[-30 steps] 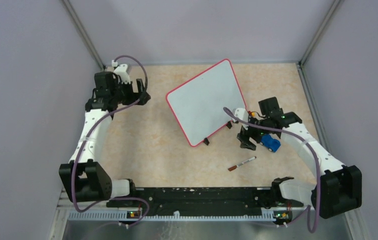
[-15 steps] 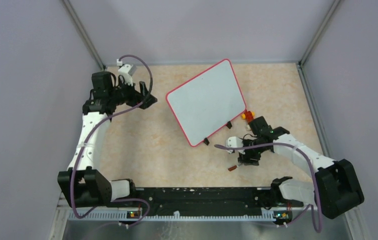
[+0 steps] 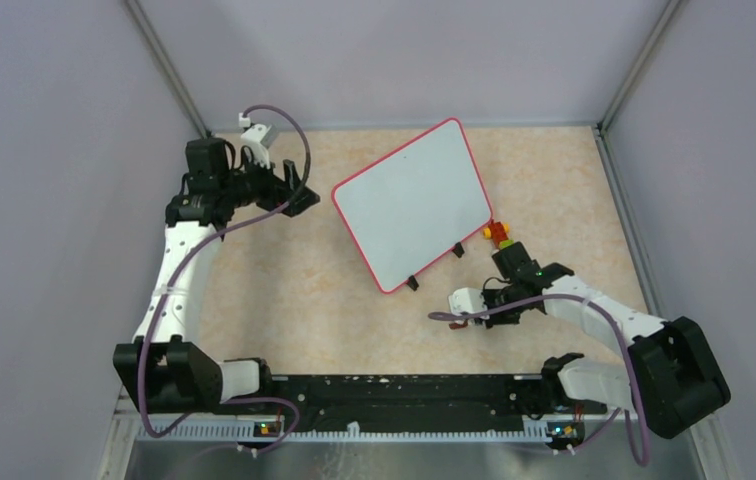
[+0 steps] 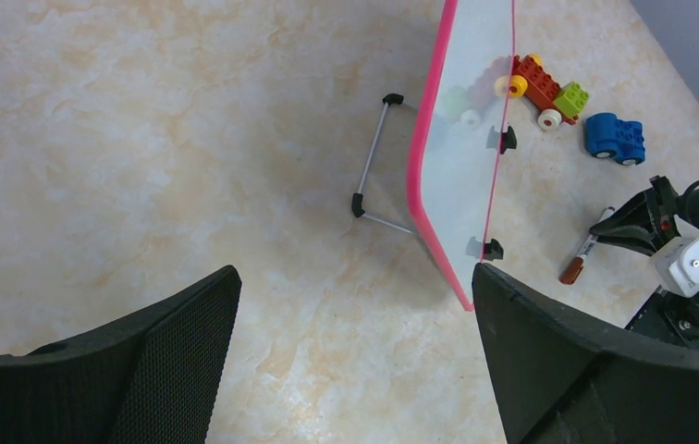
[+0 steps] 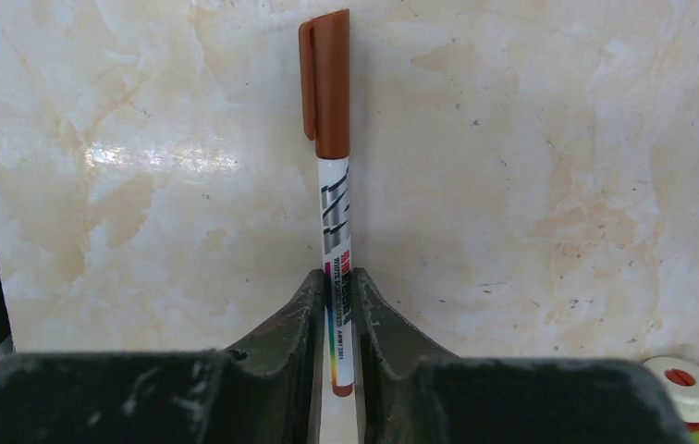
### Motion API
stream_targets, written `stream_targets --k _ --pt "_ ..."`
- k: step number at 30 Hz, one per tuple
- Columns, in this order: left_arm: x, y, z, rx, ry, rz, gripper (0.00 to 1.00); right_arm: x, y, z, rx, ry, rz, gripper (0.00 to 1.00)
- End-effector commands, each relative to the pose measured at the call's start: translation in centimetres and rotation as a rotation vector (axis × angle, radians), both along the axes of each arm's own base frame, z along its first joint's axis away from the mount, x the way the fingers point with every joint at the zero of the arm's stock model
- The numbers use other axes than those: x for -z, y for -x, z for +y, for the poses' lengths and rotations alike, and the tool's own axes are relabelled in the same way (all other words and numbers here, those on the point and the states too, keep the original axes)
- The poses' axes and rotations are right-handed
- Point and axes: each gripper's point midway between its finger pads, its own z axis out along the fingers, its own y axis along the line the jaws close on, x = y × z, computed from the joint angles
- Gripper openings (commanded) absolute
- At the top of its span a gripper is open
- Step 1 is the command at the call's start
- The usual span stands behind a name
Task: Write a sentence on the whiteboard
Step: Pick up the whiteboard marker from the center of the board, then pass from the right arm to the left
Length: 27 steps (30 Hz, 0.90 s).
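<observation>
The left gripper should grab the marker's brown cap [image 4: 571, 270] to take it off, and the marker's body is left to the right gripper.
The whiteboard [image 3: 412, 200] stands propped and tilted at the back centre, with a pink-red rim and a blank face; no sentence shows on it. In the left wrist view the whiteboard [image 4: 461, 139] appears nearly edge-on. A white marker [image 5: 332, 166] with a brown cap lies flat on the table, and my right gripper [image 5: 337, 277] is shut on its barrel near the tail end. From above, the right gripper [image 3: 474, 315] sits low in front of the board, the marker's cap [image 3: 459, 322] poking out to the left. My left gripper [image 3: 304, 195] hovers open left of the board, nothing between its fingers [image 4: 179, 342].
A red, yellow and green toy train [image 4: 540, 88] and a blue toy car [image 4: 616, 139] sit to the right of the board. The board's wire stand [image 4: 374, 157] juts out behind it. Grey walls enclose the table on three sides.
My right gripper moved from beside the blue car toward the front and down to the marker and closed on it. My left gripper shifted a little to the right, toward the board.
</observation>
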Motion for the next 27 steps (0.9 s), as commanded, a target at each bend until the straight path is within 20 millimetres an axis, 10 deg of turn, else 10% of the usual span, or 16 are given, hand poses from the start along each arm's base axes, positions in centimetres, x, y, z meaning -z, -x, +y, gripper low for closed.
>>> stream_targets --k 1,8,17,27 --pt "-2.7 -0.4 -0.9 0.041 -0.007 -0.075 0.99 0.9 1.0 0.0 -0.042 0.012 0.040 0.08" --pt "-4.8 -0.3 -1.7 0.086 0.012 -0.116 0.99 -2.9 0.6 2.7 0.059 -0.119 0.108 0.00" --pt "-9.6 1.8 -4.7 0.315 -0.095 -0.302 0.99 -14.2 -0.4 8.5 0.231 -0.444 0.357 0.00" --pt "-5.6 10.4 -10.3 0.833 -0.392 -0.450 0.99 -20.3 1.5 10.5 0.251 -0.614 0.652 0.00"
